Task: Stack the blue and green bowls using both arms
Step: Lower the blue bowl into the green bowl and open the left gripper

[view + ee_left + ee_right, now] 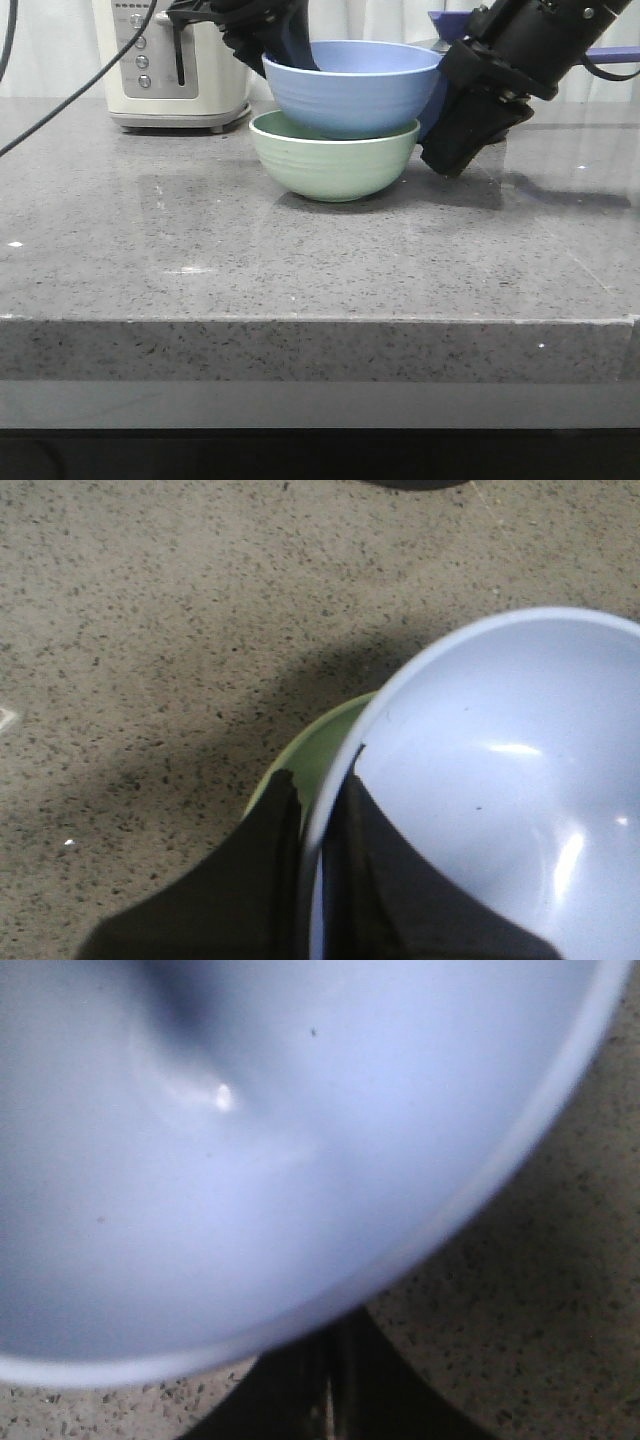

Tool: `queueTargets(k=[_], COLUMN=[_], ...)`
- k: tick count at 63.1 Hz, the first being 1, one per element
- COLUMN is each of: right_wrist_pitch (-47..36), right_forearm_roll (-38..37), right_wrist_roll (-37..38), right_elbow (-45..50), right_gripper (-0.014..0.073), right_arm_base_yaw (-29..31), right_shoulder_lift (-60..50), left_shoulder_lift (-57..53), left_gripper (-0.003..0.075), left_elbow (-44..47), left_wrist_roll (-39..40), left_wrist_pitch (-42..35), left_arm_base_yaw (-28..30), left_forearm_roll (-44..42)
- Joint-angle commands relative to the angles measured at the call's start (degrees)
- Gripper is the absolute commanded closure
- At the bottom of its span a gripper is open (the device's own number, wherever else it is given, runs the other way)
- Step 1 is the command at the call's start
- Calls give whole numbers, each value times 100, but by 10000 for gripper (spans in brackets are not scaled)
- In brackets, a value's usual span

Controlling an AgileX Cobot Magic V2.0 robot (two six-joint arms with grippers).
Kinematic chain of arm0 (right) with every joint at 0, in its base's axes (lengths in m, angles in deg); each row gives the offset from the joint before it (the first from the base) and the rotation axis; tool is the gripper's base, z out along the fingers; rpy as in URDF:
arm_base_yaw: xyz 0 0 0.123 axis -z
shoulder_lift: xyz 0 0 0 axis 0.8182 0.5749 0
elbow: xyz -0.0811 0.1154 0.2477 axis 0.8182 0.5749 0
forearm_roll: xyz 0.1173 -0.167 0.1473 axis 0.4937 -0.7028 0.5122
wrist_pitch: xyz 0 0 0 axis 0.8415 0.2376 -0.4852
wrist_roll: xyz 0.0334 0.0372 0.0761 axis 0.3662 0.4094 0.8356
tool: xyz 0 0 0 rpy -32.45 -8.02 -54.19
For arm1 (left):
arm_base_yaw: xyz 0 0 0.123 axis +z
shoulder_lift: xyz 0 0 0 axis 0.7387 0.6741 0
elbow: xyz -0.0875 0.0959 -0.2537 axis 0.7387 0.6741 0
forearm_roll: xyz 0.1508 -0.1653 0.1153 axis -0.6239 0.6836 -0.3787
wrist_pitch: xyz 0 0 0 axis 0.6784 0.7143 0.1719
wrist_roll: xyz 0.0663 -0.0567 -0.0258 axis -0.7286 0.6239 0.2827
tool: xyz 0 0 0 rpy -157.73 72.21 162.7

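The blue bowl would stay nested, because the base of the blue bowl is inside the green bowl's rim. My left gripper should open now.
The blue bowl is held tilted, partly lowered into the green bowl at the middle back of the grey stone counter. My left gripper comes down from behind and is shut on the blue bowl's left rim. In the left wrist view, one finger of the left gripper lies inside the blue bowl and the other outside, over the green bowl. My right gripper hangs low beside the bowls' right side. Seen from the right wrist, the right gripper is shut and empty, its tips tucked under the blue bowl.
A cream toaster stands at the back left with a black cable running in front of it. A dark blue pan with a long handle is behind the right arm. The counter's front edge is near.
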Motion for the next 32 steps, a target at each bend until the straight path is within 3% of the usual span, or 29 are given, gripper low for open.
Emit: queueTargets(k=[1, 26, 32], right_wrist_pitch=[-69, -69, -69], right_forearm_roll=[220, 220, 220], right_wrist_roll=[-65, -65, -65], right_elbow=[-123, -123, -123], right_gripper=[657, 657, 657], right_arm_base_yaw=[13, 13, 13], right_shoulder_lift=[-237, -237, -237], left_shoulder_lift=[-306, -272, -272], left_gripper=[740, 738, 676], left_elbow=[-220, -220, -220], left_wrist_roll=[7, -7, -7], left_wrist_pitch=[-311, -311, -311], left_arm_base_yaw=[-40, -29, -29], left_forearm_roll=[-2, -20, -20])
